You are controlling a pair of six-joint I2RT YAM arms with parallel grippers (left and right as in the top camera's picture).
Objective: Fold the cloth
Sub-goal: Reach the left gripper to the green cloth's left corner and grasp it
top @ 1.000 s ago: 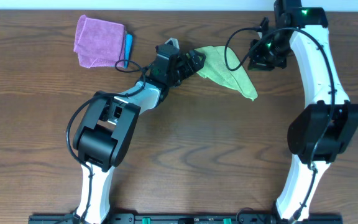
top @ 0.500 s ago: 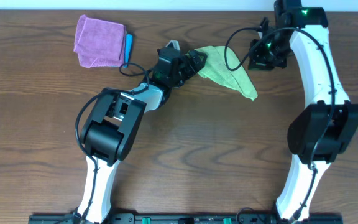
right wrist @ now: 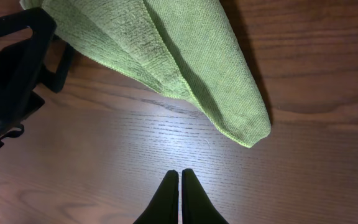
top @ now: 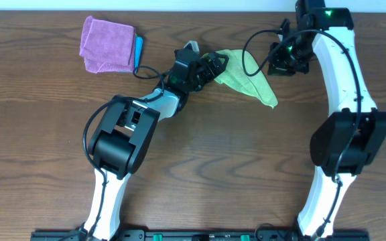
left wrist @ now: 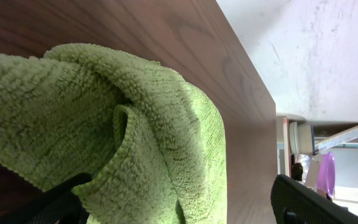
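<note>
The cloth's folded edge point(left wrist: 149, 174) should be grabbed next by my left gripper, at the end opposite the cloth's point. The rest of the cloth then stays free to fold.
The lime-green cloth point(top: 248, 80) lies bunched in a long wedge on the wooden table, its point toward the front right. My left gripper point(top: 214, 65) is open at the cloth's left end. In the left wrist view the cloth point(left wrist: 135, 124) fills the space between the wide-apart fingers point(left wrist: 48, 202), with a folded edge lying over the left one. My right gripper point(right wrist: 179, 186) is shut and empty, hovering over bare wood just off the cloth's pointed end point(right wrist: 241, 121). It shows at the back right in the overhead view point(top: 285, 59).
A folded purple cloth point(top: 106, 43) with a slim blue object point(top: 139, 52) beside it lies at the back left. The table's far edge point(top: 193, 12) runs close behind both grippers. The left gripper's black body point(right wrist: 11, 68) shows in the right wrist view.
My left gripper has edged right, further onto the cloth's left end. The right arm and the rest of the cloth have not moved.
</note>
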